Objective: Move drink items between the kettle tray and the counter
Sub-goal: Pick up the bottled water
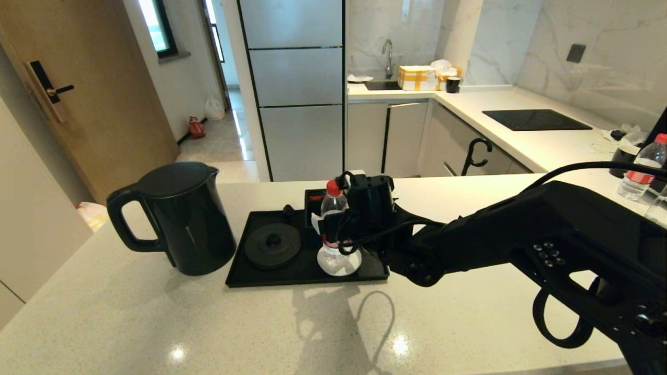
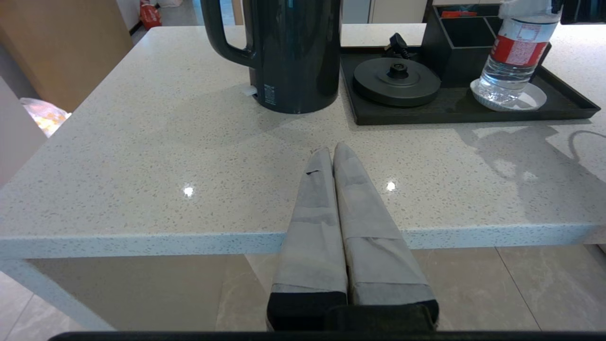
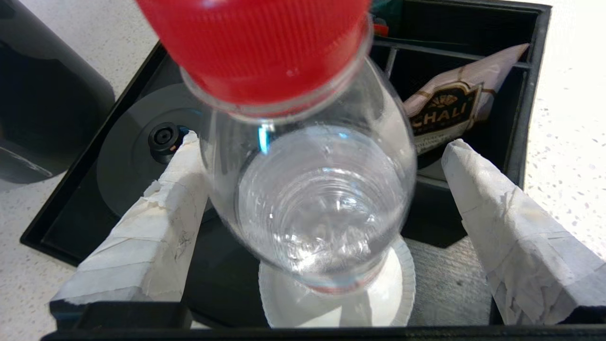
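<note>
My right gripper should close on the clear bottle now, because my taped fingers reach beside the top part of the bottle above the white coaster (image 1: 338,266).
The clear water bottle (image 1: 332,208) (image 2: 516,52) with its red cap stands upright on the white coaster (image 1: 338,266) (image 3: 393,289) in the black kettle tray (image 1: 245,278) (image 2: 568,102). My right gripper (image 1: 333,232) (image 3: 322,142) is open and reaches over the tray, one taped finger on each side of the bottle (image 3: 312,203); one finger is close against it, the other stands apart. The black kettle (image 1: 177,219) (image 2: 293,52) stands on the counter (image 1: 156,323) just left of the tray, off its round base (image 1: 272,245). My left gripper (image 2: 333,149) is shut over the counter's front edge.
The compartment box (image 1: 312,200) (image 3: 473,71) behind the bottle holds a tea sachet (image 3: 454,113). A second water bottle (image 1: 643,166) stands at the far right. The black cooktop (image 1: 536,120), a black mug (image 1: 453,84) and a yellow box (image 1: 417,77) lie further back.
</note>
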